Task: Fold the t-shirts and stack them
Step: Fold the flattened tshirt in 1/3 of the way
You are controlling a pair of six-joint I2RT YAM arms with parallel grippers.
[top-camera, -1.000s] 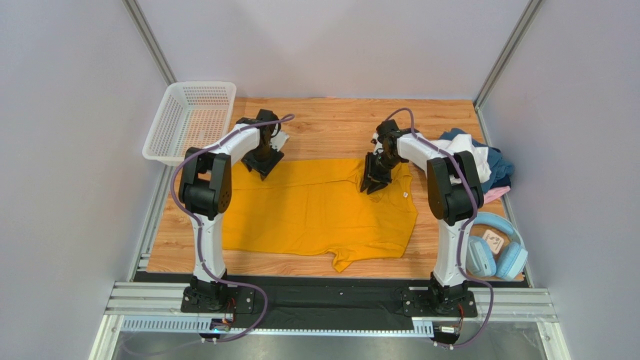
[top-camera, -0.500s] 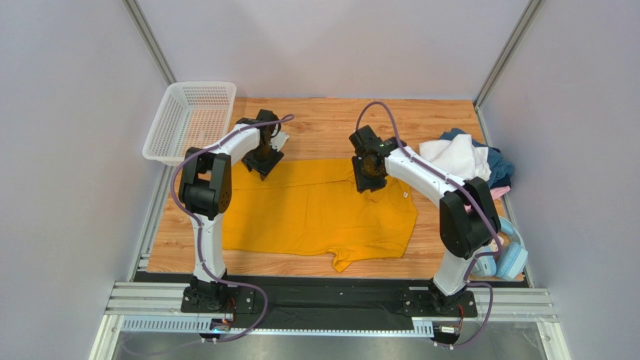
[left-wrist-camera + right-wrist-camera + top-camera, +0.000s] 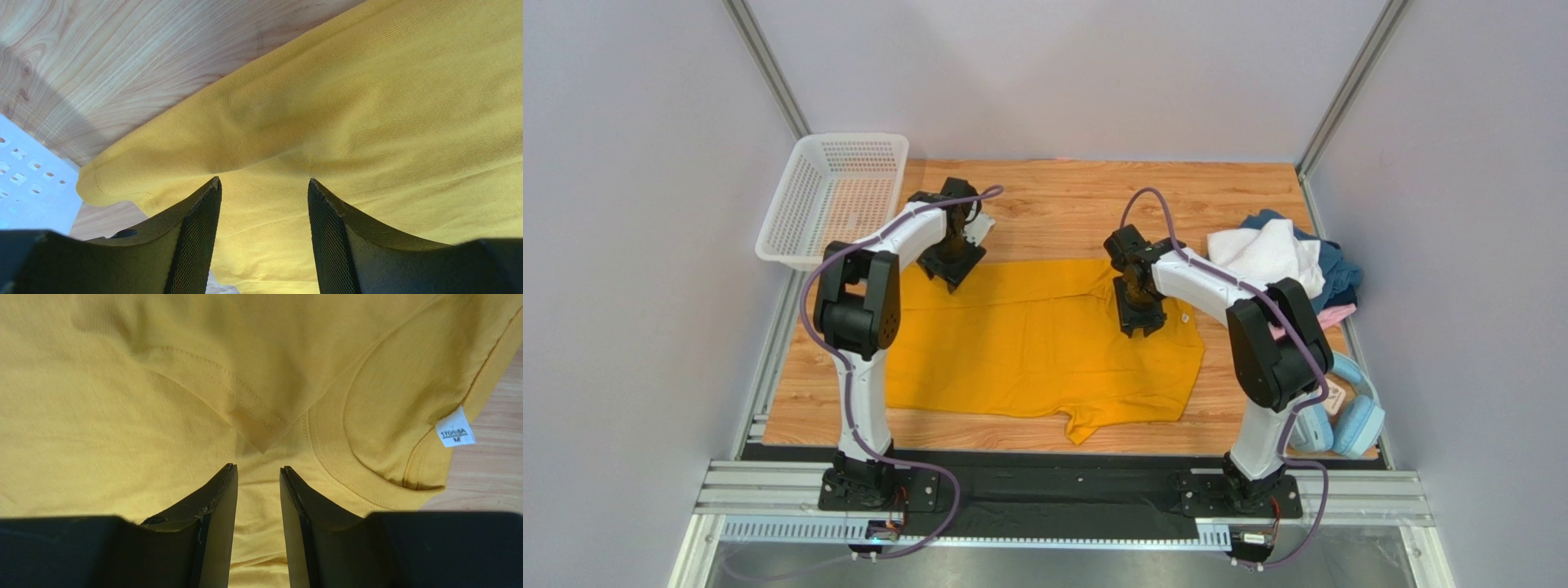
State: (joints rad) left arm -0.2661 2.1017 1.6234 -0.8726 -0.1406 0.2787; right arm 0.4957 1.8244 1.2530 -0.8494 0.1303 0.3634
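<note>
My right gripper needs to grip the folded flap [image 3: 261, 441] next, by its stitched corner tip beside the collar [image 3: 333, 454]. That will straighten the mustard-yellow t-shirt.
A mustard-yellow t-shirt [image 3: 1038, 349] lies spread flat across the wooden table. My left gripper [image 3: 952, 263] is at the shirt's far left corner. In the left wrist view its jaws [image 3: 264, 184] stand open over a rumpled yellow edge [image 3: 344, 116], pinching nothing. My right gripper [image 3: 1140, 319] hangs over the shirt beside the collar. In the right wrist view it [image 3: 258, 470] is open by a narrow gap, just in front of a folded flap [image 3: 261, 441], with the collar [image 3: 368, 471] and size label [image 3: 455, 432] to the right. White [image 3: 1265, 257], dark blue [image 3: 1342, 272] and pink [image 3: 1333, 319] t-shirts lie heaped at the right edge.
A white mesh basket [image 3: 836, 196] stands at the far left corner, and its wall [image 3: 24, 184] shows in the left wrist view. Light-blue headphones [image 3: 1339, 410] lie at the near right. Bare wood [image 3: 1063, 202] runs behind the shirt.
My right gripper swung left and then came nearer, onto the shirt beside the collar, and its arm changed pose. The left gripper and the yellow shirt have stayed put.
</note>
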